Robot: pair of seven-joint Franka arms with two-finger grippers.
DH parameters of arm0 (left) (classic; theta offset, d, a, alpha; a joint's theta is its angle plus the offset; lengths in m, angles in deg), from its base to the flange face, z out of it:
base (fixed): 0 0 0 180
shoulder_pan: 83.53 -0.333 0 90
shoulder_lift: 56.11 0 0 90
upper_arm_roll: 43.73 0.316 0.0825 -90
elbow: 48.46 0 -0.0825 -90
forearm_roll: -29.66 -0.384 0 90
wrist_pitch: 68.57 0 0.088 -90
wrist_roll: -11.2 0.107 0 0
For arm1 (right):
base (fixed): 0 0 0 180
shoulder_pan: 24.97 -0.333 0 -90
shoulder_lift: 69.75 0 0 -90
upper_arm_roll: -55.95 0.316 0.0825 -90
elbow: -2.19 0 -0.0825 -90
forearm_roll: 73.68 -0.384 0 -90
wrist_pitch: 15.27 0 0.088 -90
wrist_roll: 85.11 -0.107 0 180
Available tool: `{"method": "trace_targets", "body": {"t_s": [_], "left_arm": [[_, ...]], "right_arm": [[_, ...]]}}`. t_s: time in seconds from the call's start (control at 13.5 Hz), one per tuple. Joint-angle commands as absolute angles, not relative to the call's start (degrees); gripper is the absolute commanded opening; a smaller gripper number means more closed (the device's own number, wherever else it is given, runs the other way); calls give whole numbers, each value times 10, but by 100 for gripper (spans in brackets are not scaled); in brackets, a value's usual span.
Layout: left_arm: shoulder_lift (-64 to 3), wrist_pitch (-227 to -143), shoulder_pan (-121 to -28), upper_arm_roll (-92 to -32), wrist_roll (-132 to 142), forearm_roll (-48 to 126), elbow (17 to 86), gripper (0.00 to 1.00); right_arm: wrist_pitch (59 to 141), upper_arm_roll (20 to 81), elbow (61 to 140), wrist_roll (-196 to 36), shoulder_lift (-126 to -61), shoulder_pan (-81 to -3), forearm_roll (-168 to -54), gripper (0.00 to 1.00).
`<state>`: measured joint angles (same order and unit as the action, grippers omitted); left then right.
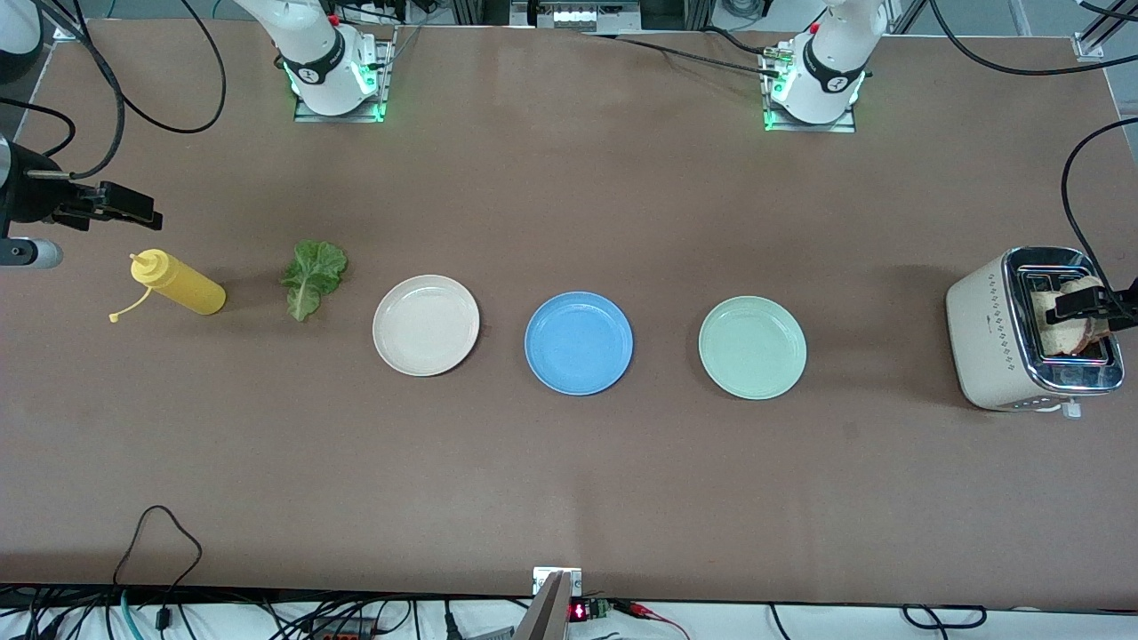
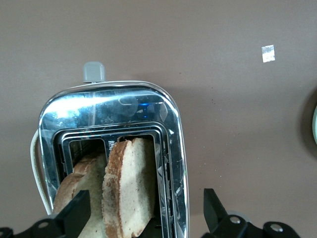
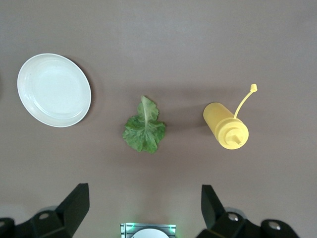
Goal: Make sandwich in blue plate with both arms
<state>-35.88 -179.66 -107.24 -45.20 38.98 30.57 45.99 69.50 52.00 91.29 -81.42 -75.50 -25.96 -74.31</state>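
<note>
The left gripper next has to start the sandwich in the blue plate, so it needs to grip the bread slice by its exposed top (image 2: 130, 176).
The blue plate (image 1: 578, 343) lies bare at the table's middle. No sandwich shows; its parts are apart. Two bread slices (image 2: 131, 188) stand in the slots of a cream toaster (image 1: 1005, 338) at the left arm's end. My left gripper (image 2: 143, 210) hangs open over the toaster (image 2: 111, 106), one finger (image 2: 74, 214) in front of the other slice, the other finger (image 2: 213, 207) outside the chrome wall. From the front camera the left gripper (image 1: 1080, 307) is a dark shape over the bread (image 1: 1067, 331). A lettuce leaf (image 1: 313, 277) lies flat toward the right arm's end. My right gripper (image 3: 143, 206) is open and empty, high over the table near the leaf (image 3: 144, 130).
A cream-white plate (image 1: 426, 324) and a pale green plate (image 1: 752, 348) flank the blue one. A yellow squeeze bottle (image 1: 178, 283) stands upright beside the lettuce, below the right gripper (image 1: 133, 206). Cables trail along the table's edges.
</note>
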Motion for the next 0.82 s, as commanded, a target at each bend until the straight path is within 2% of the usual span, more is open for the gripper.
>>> {"method": "trace_targets", "body": {"t_s": [0.0,0.15,0.22,0.74], "left_arm": [[-344,-1797,-1085,-458,415,295,452,100],[-336,-1797,-1090,-458,423,296,453,98],[-335,-1796,-1092,-458,424,296,454,94],[-329,-1787,-1092,-458,424,296,458,41]], "right_arm": [[690,523,911,-812,-757,-255,-752,100],[690,523,911,-811,-760,-256,-752,100],[690,523,911,-810,-765,-257,-752,100],[683,526,912,-810,-790,-260,-752,100]]}}
